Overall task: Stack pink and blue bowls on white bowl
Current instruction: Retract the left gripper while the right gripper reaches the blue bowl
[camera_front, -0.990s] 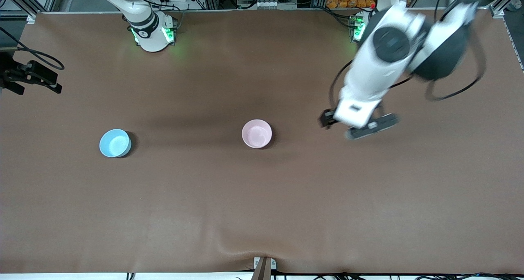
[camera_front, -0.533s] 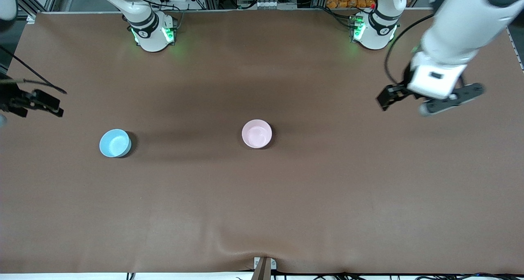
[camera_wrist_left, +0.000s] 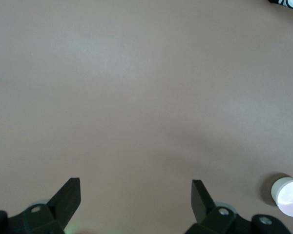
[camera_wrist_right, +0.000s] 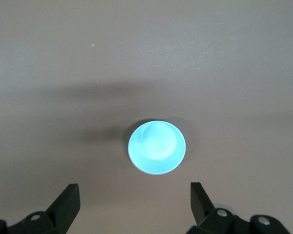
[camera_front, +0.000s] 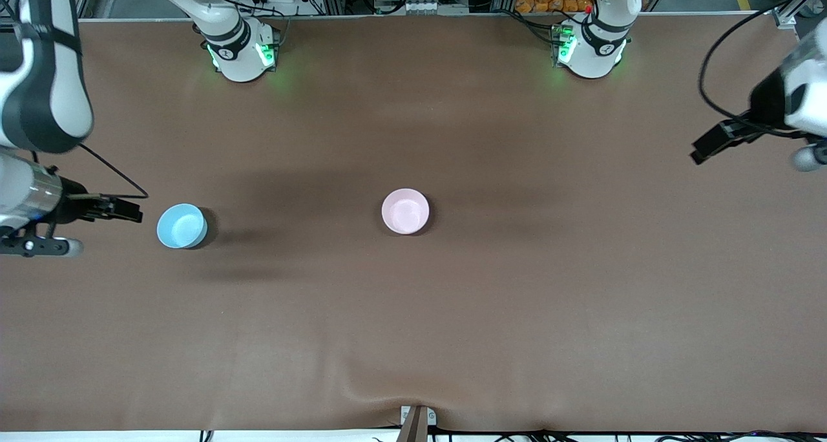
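Observation:
My right gripper takes hold of the blue bowl by its rim (camera_front: 182,205) next, to stack the blue bowl on the pink bowl (camera_front: 405,211).
The blue bowl (camera_front: 182,226) stands upright on the brown table toward the right arm's end. It also shows in the right wrist view as the blue bowl (camera_wrist_right: 156,146), just ahead of the fingertips. My right gripper (camera_front: 126,209) (camera_wrist_right: 135,197) hangs open and empty over the table beside this bowl. The pink bowl (camera_front: 405,211) sits upright near the table's middle, and the pink bowl (camera_wrist_left: 288,196) shows small at the edge of the left wrist view. My left gripper (camera_front: 704,148) (camera_wrist_left: 136,195) is open and empty over bare table at the left arm's end. The white bowl is out of view.
The brown table cover (camera_front: 413,326) has a small wrinkle at the edge nearest the front camera. The two arm bases (camera_front: 240,51) (camera_front: 591,48) stand along the table's back edge.
The left arm swung away from beside the pink bowl to the left arm's end of the table. The right gripper came in toward the blue bowl. Neither bowl moved.

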You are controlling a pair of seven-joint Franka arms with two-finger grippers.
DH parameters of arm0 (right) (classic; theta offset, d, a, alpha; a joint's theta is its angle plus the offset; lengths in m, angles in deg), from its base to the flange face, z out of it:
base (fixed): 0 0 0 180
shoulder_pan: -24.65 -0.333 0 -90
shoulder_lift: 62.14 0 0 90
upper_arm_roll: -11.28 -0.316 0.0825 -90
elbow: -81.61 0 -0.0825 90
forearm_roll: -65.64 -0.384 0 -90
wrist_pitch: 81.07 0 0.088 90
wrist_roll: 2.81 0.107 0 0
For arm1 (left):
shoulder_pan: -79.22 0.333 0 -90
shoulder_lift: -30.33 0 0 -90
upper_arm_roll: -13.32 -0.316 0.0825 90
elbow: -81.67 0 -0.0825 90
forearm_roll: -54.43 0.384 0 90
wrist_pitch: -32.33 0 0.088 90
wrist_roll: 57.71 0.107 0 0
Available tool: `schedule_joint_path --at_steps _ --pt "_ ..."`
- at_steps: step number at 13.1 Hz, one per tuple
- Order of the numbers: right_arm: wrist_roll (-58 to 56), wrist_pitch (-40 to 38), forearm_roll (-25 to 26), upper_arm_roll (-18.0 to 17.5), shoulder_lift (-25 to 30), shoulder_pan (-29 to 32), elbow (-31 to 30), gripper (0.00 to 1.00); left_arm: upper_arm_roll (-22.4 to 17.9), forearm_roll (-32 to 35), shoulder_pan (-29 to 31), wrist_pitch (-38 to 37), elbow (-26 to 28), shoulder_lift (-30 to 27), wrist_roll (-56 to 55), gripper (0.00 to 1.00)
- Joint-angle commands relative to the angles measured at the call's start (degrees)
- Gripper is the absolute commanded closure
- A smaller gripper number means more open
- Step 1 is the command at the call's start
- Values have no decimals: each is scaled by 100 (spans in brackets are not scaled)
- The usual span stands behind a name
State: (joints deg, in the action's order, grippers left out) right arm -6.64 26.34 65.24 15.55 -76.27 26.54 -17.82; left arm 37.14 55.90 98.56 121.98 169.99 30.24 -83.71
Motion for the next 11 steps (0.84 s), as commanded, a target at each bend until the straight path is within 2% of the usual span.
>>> schedule_joint_path --at_steps 1,4,7,8,10,11 --pt "-328 1033 14 -58 183 355 -1066 0 44 -138 411 -141 -112 -17 717 0" --pt "-898 2447 14 -58 121 409 -2086 0 26 -209 553 -141 -112 -26 1009 0" --pt "-1076 2707 14 -58 -151 549 -2151 12 -43 -209 483 -36 -104 18 1096 0" --pt "-1111 2751 14 -58 -256 584 -2151 14 -488 -165 -22 43 -69 36 1228 0" --pt "-1680 2918 14 -58 -379 707 -2160 19 -2041 -208 -1559 0 -60 36 1308 0" --pt "-1743 2996 14 -58 -458 795 -2160 20 -2396 -217 -1965 -27 -51 18 1395 0"
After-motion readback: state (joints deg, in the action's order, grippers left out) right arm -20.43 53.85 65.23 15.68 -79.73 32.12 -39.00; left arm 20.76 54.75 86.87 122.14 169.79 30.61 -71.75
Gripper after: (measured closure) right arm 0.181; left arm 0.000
